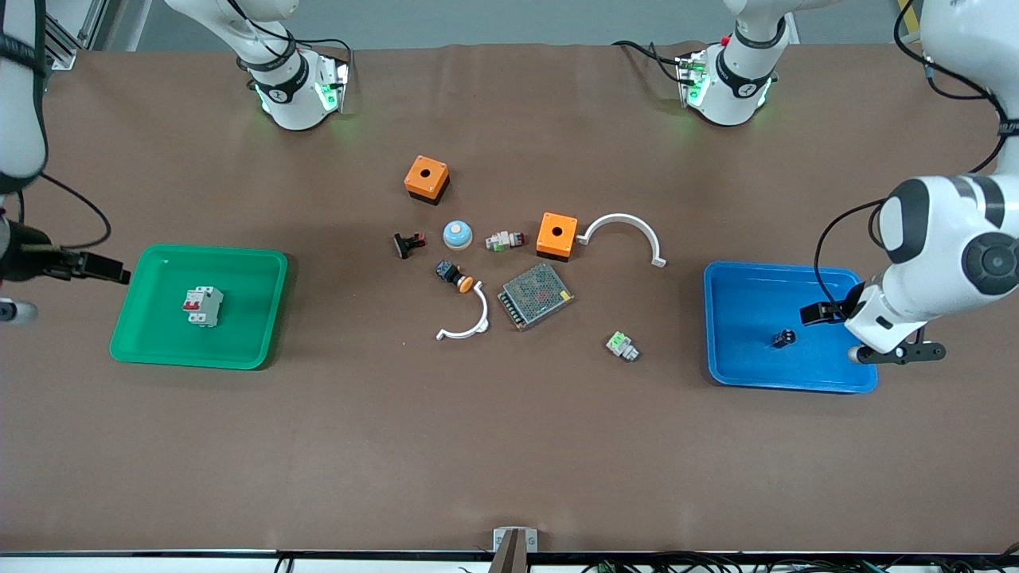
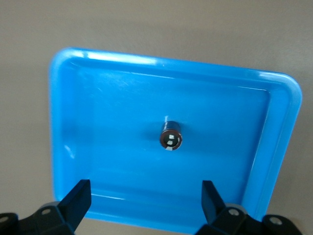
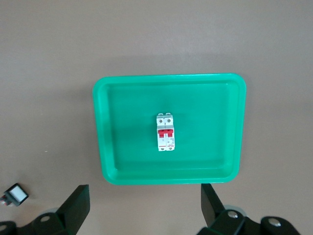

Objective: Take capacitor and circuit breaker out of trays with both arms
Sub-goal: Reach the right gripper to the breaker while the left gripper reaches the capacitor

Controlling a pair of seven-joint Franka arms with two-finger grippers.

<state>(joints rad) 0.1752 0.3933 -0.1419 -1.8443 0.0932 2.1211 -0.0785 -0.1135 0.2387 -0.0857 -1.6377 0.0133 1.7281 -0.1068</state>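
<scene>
The right gripper grips the breaker around its middle [image 1: 195, 305] [image 3: 166, 133], beside the red lever, next, to take it out of the green tray.
The capacitor [image 1: 782, 338], a tiny black cylinder, lies in the blue tray [image 1: 736, 366] at the left arm's end of the table. In the left wrist view the capacitor [image 2: 171, 137] lies mid-tray [image 2: 63, 122]. My left gripper [image 1: 828, 314] hovers open and empty over that tray's edge [image 2: 145, 203]. The breaker [image 1: 202, 305], white with red levers, lies in the green tray [image 1: 143, 342] at the right arm's end. The right wrist view shows the breaker [image 3: 165, 132] in its tray [image 3: 102, 147]. My right gripper [image 1: 103, 269] is open and empty, over the table beside the green tray [image 3: 145, 205].
In the table's middle lie two orange boxes [image 1: 427, 178] [image 1: 556, 235], two white arcs [image 1: 625, 233] [image 1: 466, 322], a mesh-covered metal unit [image 1: 536, 295], a blue-white dome [image 1: 458, 234], a black-and-red clip [image 1: 409, 243], an orange-capped push button [image 1: 454, 275] and two white-and-green connectors [image 1: 505, 239] [image 1: 622, 345].
</scene>
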